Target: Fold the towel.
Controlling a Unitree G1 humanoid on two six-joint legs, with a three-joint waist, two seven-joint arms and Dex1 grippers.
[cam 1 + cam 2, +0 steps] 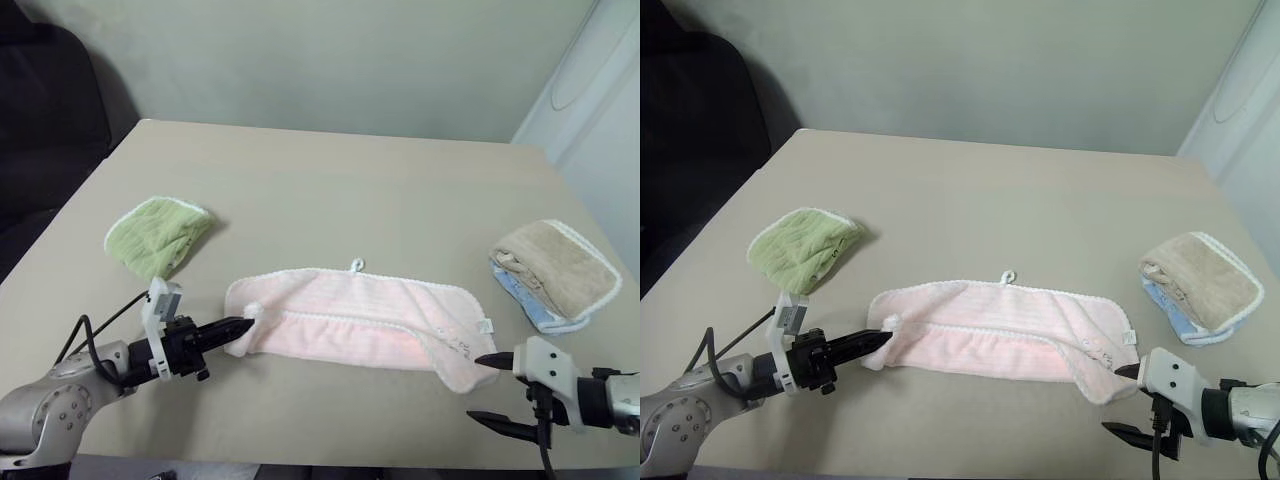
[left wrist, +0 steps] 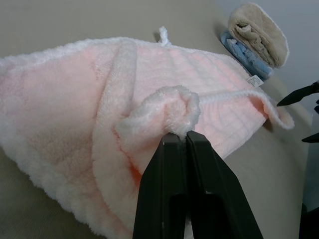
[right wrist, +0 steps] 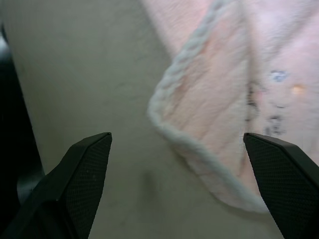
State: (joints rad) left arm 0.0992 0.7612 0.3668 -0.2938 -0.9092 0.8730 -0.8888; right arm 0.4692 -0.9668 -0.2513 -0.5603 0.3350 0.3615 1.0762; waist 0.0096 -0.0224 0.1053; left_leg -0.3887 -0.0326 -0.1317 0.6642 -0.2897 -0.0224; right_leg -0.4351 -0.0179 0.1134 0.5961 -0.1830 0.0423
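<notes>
The robot's right gripper next needs to grip the towel by its white-trimmed corner [image 1: 464, 387], which sticks out free past the lower layer [image 1: 350, 349], so that it can fold the towel.
The pale pink towel [image 1: 350, 320] lies folded into a long band across the front of the tan table [image 1: 350, 190], its white loop [image 1: 357, 265] on the far edge. My left gripper [image 1: 245, 325] is shut on the towel's left end, and a bunched corner [image 2: 172, 107] sits pinched right above its fingertips. My right gripper [image 1: 477, 387] stands open just off the towel's near right corner [image 3: 199, 149], one finger beside that corner and the other nearer the table's front edge. It holds nothing. A small dark motif [image 3: 271, 99] marks the right end.
A light-green towel [image 1: 158, 235] lies at the left of the table. A folded beige towel [image 1: 558, 268] rests on a blue one [image 1: 525, 300] at the right edge. A dark chair [image 1: 40, 120] stands beyond the table's left side.
</notes>
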